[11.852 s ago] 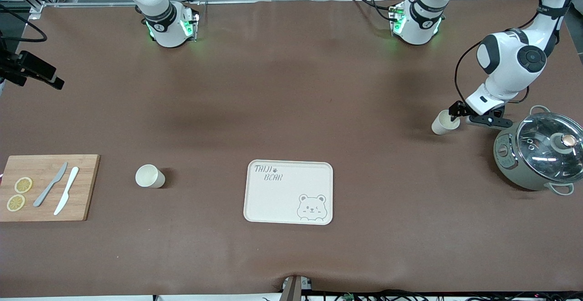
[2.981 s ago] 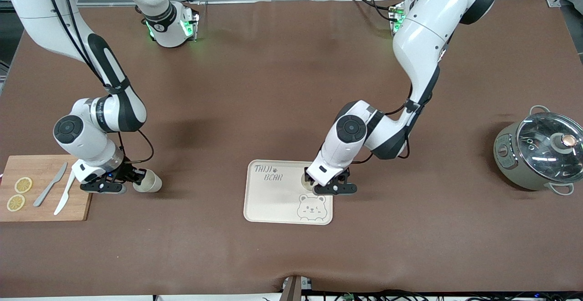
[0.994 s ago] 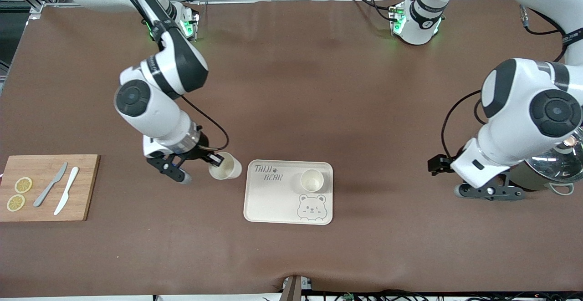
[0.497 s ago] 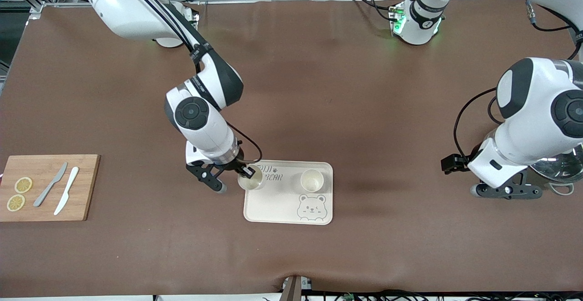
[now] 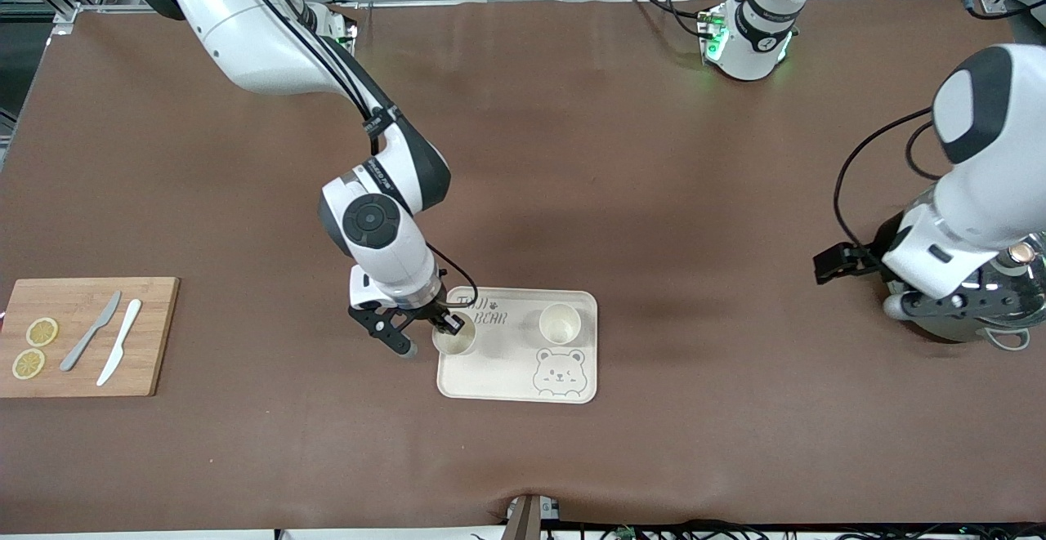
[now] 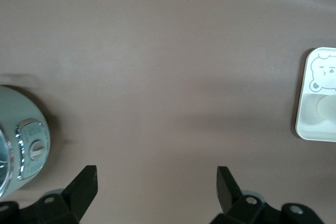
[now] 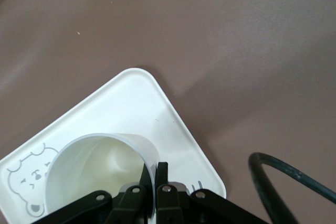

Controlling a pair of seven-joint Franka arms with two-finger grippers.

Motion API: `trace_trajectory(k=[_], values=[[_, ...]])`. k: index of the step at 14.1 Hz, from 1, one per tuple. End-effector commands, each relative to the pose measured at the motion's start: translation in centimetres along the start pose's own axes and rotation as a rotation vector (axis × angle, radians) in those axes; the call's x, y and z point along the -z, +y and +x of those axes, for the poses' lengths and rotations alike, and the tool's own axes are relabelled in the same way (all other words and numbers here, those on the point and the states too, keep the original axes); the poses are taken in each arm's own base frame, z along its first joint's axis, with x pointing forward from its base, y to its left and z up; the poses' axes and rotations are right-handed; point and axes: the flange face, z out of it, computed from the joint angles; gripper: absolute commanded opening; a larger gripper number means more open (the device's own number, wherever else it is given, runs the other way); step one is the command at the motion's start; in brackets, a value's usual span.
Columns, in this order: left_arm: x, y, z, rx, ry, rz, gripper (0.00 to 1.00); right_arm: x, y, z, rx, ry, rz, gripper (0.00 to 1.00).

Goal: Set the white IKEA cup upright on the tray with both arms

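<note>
I need to keep the white cup [image 5: 453, 341] in my right gripper until I move it inward and lower it, because it sticks out over the cream tray's edge.
My right gripper [image 5: 448, 326] is shut on the rim of a white cup [image 5: 454, 337]. It holds the cup upright at the cream tray's [image 5: 494, 370] end toward the right arm; I cannot tell whether the cup rests on the tray. In the right wrist view the fingertips [image 7: 156, 174] pinch the cup's wall [image 7: 100, 166] over the tray's corner [image 7: 157, 103]. A second white cup [image 5: 560, 323] stands upright on the tray above the bear drawing. My left gripper [image 5: 866, 287] is open and empty, up in the air beside the pot; its fingers [image 6: 84, 184] stand wide apart.
A grey-green pot with a glass lid [image 5: 952, 329] stands at the left arm's end, partly hidden by that arm; it also shows in the left wrist view [image 6: 21, 150]. A wooden cutting board [image 5: 155, 336] with two knives and lemon slices lies at the right arm's end.
My right gripper has carried the cup a little farther over the tray, toward the front camera. The left arm has drawn back toward the pot, gripper still open.
</note>
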Motion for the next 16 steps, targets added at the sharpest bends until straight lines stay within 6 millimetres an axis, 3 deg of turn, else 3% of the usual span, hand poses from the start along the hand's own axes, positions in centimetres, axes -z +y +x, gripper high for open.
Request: trace_trajectory(k=[1,4,7,12,16], values=[[2.1,-2.8,-2.2,-0.036,-0.011,-0.025,1.00,-1.6,-1.0,-0.9,0.008,0.034,0.009,0.00],[3.5,-4.5,-4.4,-0.039,-0.016,-0.034,1.00,-4.0,-1.1,-1.9,-0.004,0.028,0.022,0.00],[4.7,-4.4,-6.0,-0.040,-0.007,-0.039,1.00,-4.2,-1.1,-2.2,0.004,0.033,0.019,0.00],[8.6,-4.3,-7.8,-0.046,0.040,-0.040,1.00,-5.0,-0.9,-2.4,0.008,0.040,0.010,0.00],[10.6,-4.8,-8.8,-0.039,0.062,-0.042,1.00,-5.2,-1.0,-2.8,0.014,0.039,0.011,0.00]])
